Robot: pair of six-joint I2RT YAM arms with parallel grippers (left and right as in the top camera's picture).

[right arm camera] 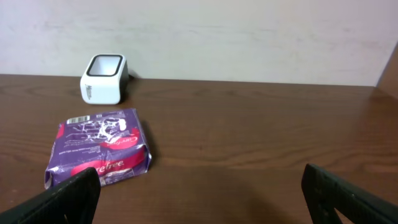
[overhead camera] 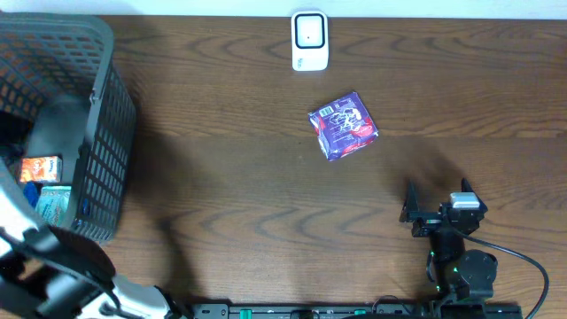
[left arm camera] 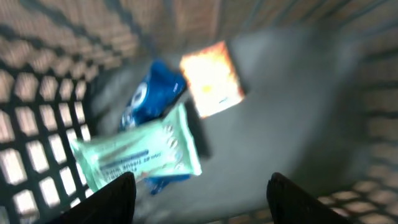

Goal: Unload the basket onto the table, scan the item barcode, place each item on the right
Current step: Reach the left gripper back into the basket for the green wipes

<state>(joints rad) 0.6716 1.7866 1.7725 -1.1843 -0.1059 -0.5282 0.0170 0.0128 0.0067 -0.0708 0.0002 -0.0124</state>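
The left gripper grabs the mint green packet by its end edge near the round logos next, leaving the packet's body uncovered to scan the barcode.
A purple packet (overhead camera: 344, 126) with a barcode label on its top lies flat on the brown table, below the white scanner (overhead camera: 309, 41). In the right wrist view the packet (right arm camera: 99, 149) sits ahead and to the left, with the scanner (right arm camera: 104, 79) behind it. My right gripper (right arm camera: 200, 180) is open and empty, low over the table near the front edge (overhead camera: 437, 197). My left gripper (left arm camera: 202, 186) is open inside the basket, above a mint green packet (left arm camera: 140, 152), a blue packet (left arm camera: 149, 93) and an orange packet (left arm camera: 212, 78). It holds nothing.
The dark mesh basket (overhead camera: 106, 115) stands at the far left, with the orange packet (overhead camera: 41, 167) and the green packet (overhead camera: 53, 204) showing inside. The left arm (overhead camera: 53, 266) reaches in from the front left corner. A pale wall runs behind the scanner.
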